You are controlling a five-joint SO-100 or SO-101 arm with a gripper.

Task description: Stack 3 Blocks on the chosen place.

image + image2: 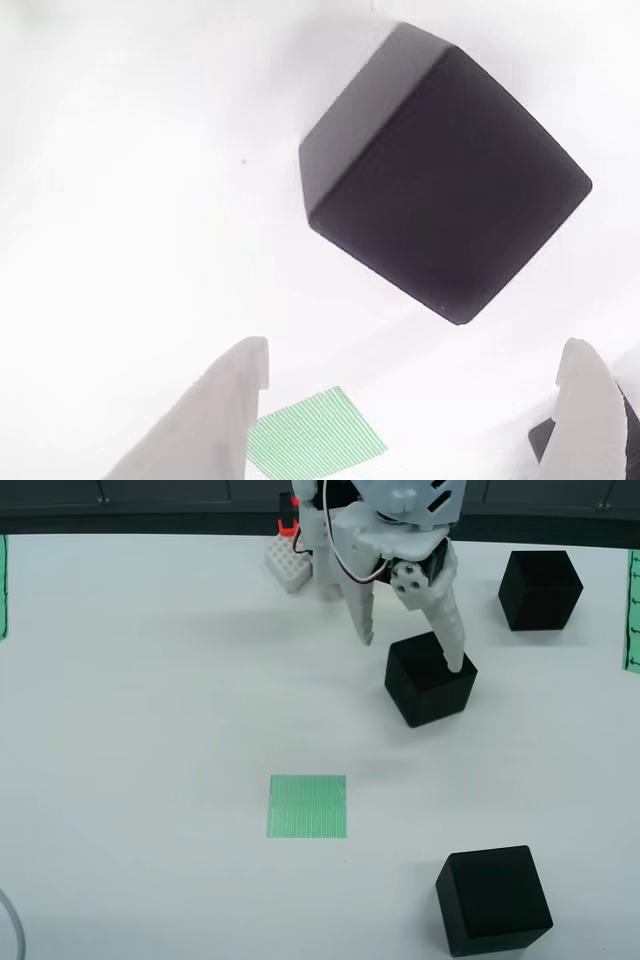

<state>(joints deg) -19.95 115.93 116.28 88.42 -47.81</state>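
Observation:
I will grab the middle black block by its sides with my gripper next. Then the blocks can be stacked on the chosen place.
Three matte black cubes sit apart on the white table: one at the back right (540,588), one in the middle (430,680), one at the front right (493,900). My gripper (412,650) hangs open over the middle cube, its right finger (452,645) crossing the cube's top and its left finger (364,615) off to the cube's left. In the wrist view that cube (440,180) lies ahead of the open gripper (415,350), nothing between the fingers. The green-striped square patch (308,806) lies bare in front, its corner (315,435) beside the left finger (230,400).
A white studded base part with a red piece (290,562) stands by the arm's foot. Narrow green striped strips run along the right edge (633,610) and the left edge (3,585). A grey cable (12,930) curls at the front left.

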